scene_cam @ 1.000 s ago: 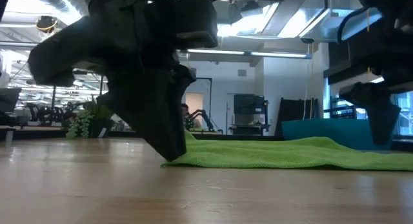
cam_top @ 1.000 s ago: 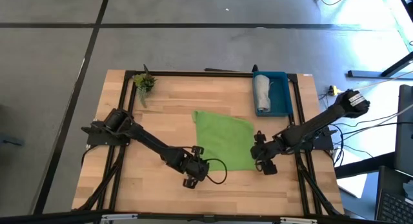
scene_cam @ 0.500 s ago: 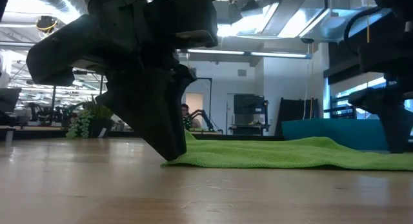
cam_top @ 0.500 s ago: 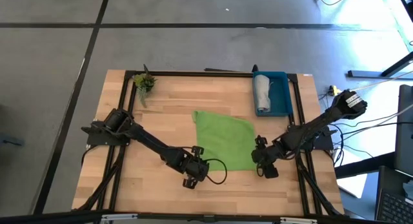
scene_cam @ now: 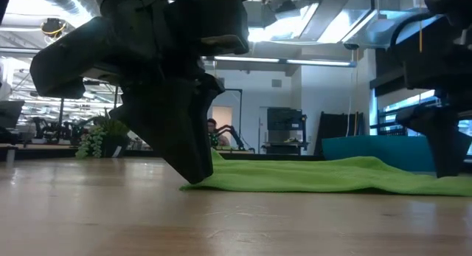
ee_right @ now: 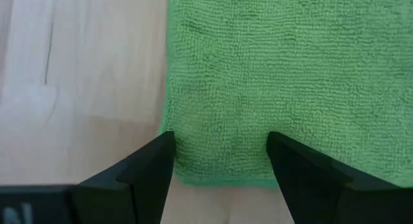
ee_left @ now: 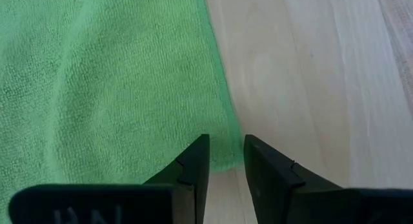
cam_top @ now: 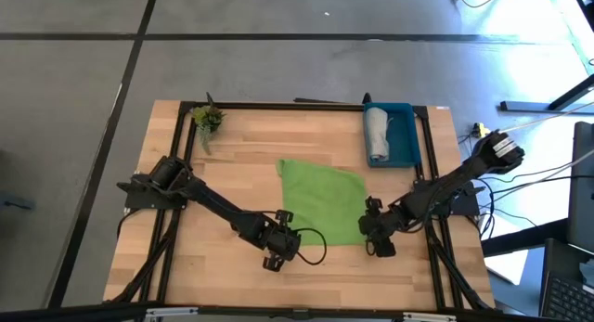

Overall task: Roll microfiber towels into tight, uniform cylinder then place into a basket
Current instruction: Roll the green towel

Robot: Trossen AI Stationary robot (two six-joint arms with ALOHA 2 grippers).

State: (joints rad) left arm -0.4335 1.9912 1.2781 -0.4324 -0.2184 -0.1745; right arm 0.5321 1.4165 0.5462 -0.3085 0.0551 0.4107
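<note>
The green towel [ee_right: 290,75] needs to be lifted and folded for rolling, so my right gripper needs to grab it by its corner [ee_right: 187,169] next.
The bright green towel [cam_top: 323,203] lies spread flat in the middle of the table, and also shows in the low view [scene_cam: 332,175]. My left gripper [cam_top: 285,222] is low at its near left corner, its fingers closed to a narrow gap around that corner [ee_left: 226,161]. My right gripper [cam_top: 371,229] is open at the near right corner, one finger [ee_right: 151,164] on either side of the towel's near edge [ee_right: 219,179]. The light grey towel [cam_top: 377,136] lies rolled up in the blue basket [cam_top: 401,127] at the far right. My left gripper has the green towel's near left corner [ee_left: 227,156] loose between its two fingers. It comes slanting down from the left, its fingertip [scene_cam: 193,178] down at the table top. The towel lies flat and slack on the table. Whether my right gripper touches the towel, I cannot tell.
A small green plant sprig [cam_top: 206,118] lies at the far left corner. Black frame rails [cam_top: 278,106] run along the table's far, left and right edges. Bare wood [cam_top: 213,187] lies left of the towel and along the near edge.
My right gripper has come down toward the table and a little toward its near left, over the green towel's near right corner. The towel has kept its place.
</note>
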